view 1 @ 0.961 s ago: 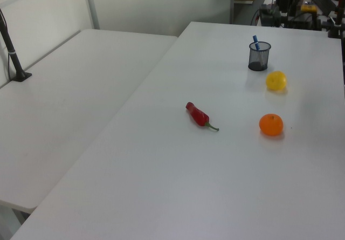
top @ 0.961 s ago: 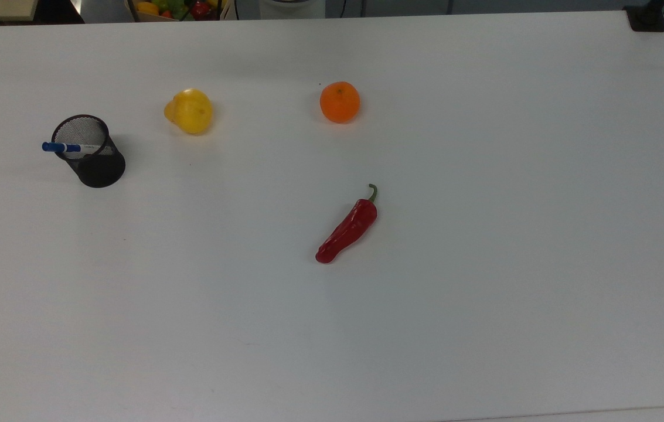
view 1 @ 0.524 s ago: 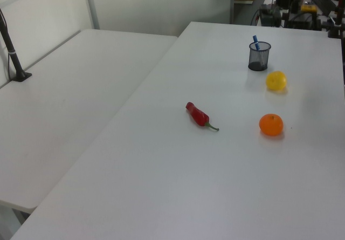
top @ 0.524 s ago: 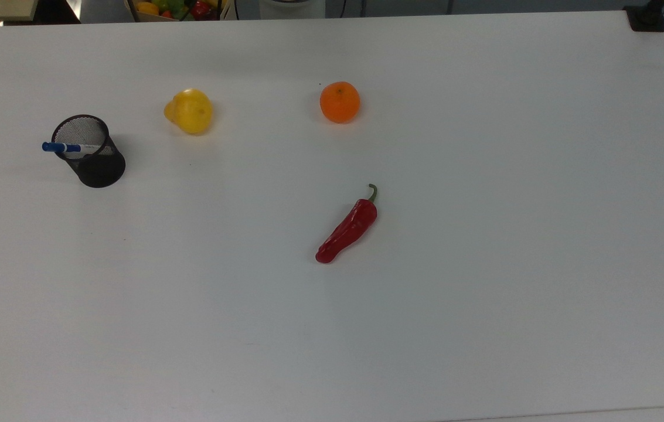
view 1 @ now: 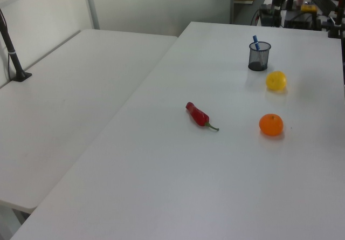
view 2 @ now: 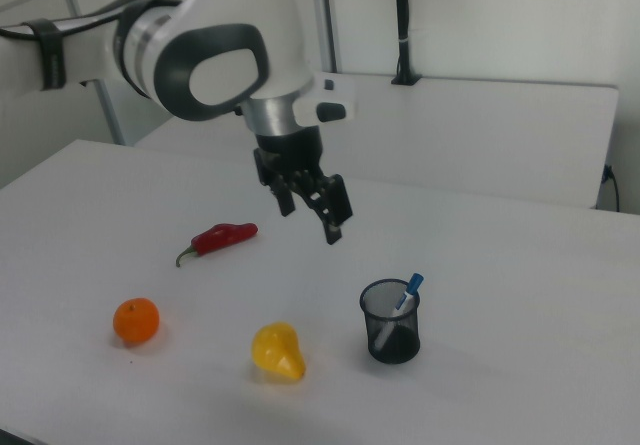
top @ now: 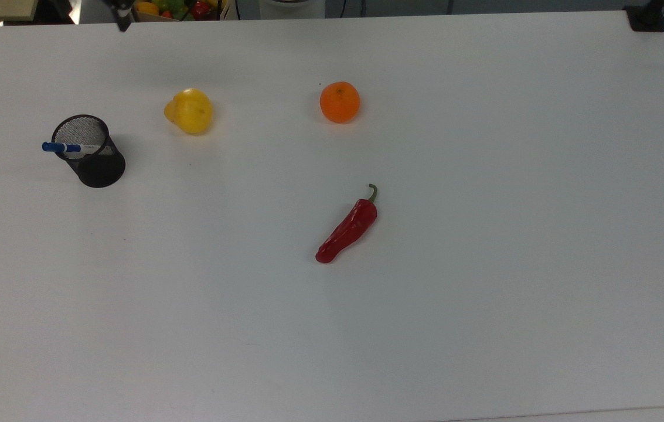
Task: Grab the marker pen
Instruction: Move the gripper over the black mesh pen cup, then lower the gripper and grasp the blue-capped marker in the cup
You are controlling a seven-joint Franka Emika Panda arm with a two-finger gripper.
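I will grab the marker pen next by its blue end with the cap [view 1: 255, 39], to take it out of the black mesh cup [view 1: 259, 57].
The marker pen [top: 64, 147] has a white barrel and a blue cap. It leans in a black mesh cup [top: 95, 159] with the cap poking over the rim toward the top view's left. In the left view the marker pen [view 1: 256, 41] sticks up out of the cup [view 1: 259, 57] at the far end of the table. In the right view my gripper [view 2: 308, 215] hangs open above the table, up and to the left of the marker pen [view 2: 410, 288] and the cup [view 2: 391, 327], with nothing between its fingers. A dark tip of my gripper [top: 122, 16] shows at the top view's upper edge.
On the white table lie a yellow fruit [top: 189, 111], an orange [top: 339, 102] and a red chili [top: 348, 227]. A box of fruit [top: 179, 8] sits beyond the far edge. A second white table [view 1: 64, 100] adjoins on the left view's left.
A dark tip of my gripper has come into the top view's upper left edge. The marker pen, cup, fruits and chili have not moved.
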